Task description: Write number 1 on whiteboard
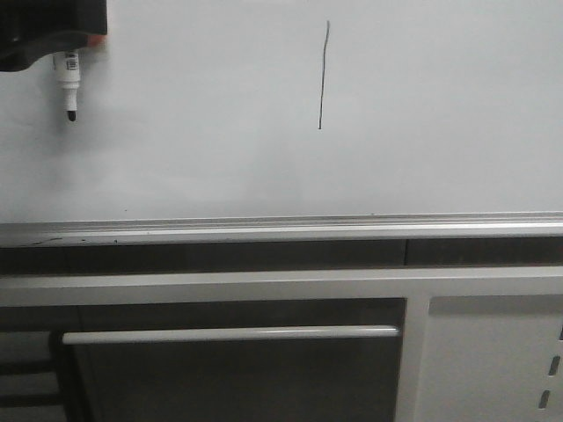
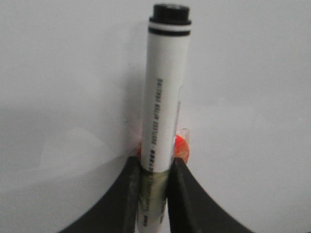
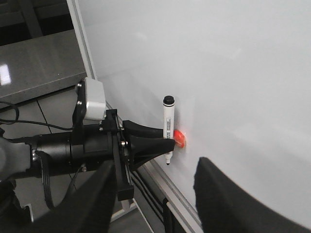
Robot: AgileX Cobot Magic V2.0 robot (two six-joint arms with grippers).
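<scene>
My left gripper releases the pen next, since the white marker pen sits in the orange holder on the whiteboard and would stay.
The number 1 is a thin dark vertical stroke on the upper middle of the whiteboard. My left gripper is at the board's upper left, well left of the stroke, shut on a white marker pen whose dark tip points down. The left wrist view shows the pen upright between the black fingers of the left gripper, with an orange pad beside it. The right wrist view shows the left arm, the pen close to the board, and my right gripper open and empty.
A silver aluminium rail runs along the board's bottom edge. Below it stands a white metal frame with a horizontal bar. A grey table surface lies to the side of the board.
</scene>
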